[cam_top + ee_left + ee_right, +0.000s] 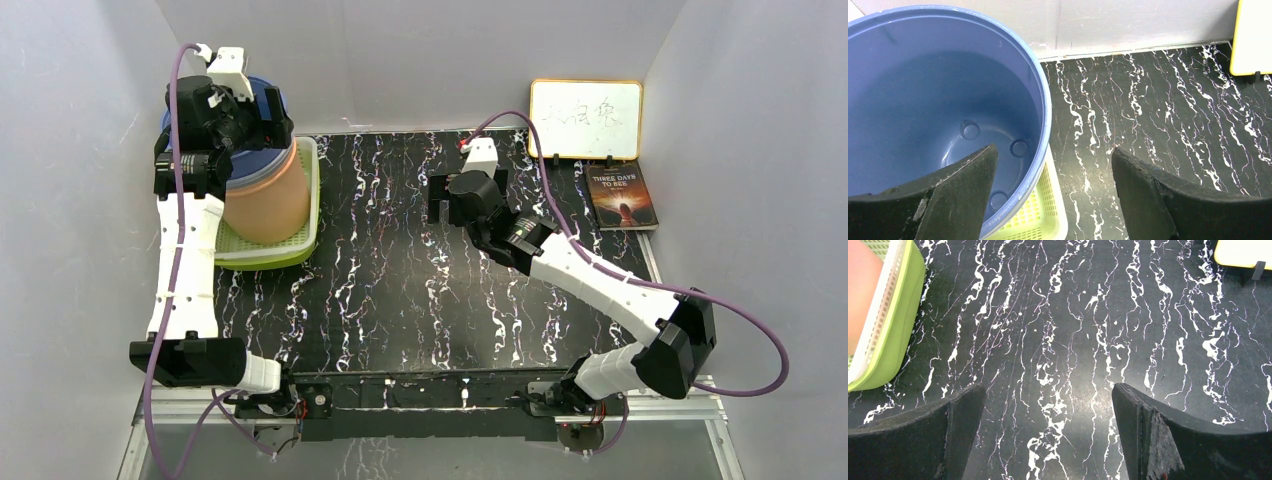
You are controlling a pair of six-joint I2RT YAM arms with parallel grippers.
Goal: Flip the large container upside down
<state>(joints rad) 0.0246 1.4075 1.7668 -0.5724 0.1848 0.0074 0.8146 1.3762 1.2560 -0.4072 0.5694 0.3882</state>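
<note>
I should lift the container from the basket (pixel 302 245) and turn it over, so next I should grab the large container's rim (pixel 287 146) facing the table's middle with my left gripper.
The large container (pixel 268 198) is peach outside and blue inside (pixel 923 100). It stands upright, mouth up, in a yellow-green basket (pixel 302 245) at the far left of the table. My left gripper (pixel 240 118) is open above the container's right rim (pixel 1046 115). In the left wrist view (pixel 1054 150) one finger is over the inside and the other is over the table, touching nothing. My right gripper (pixel 441 196) is open and empty over the table's middle (pixel 1048 387). The container's peach wall (pixel 860 285) shows at the right wrist view's left edge.
The basket also shows in the wrist views (pixel 1048 210) (pixel 895 325). A yellow-framed whiteboard (pixel 585 118) leans on the back wall at the right, with a dark book (pixel 622 196) lying before it. Grey walls enclose the black marbled table (pixel 400 280).
</note>
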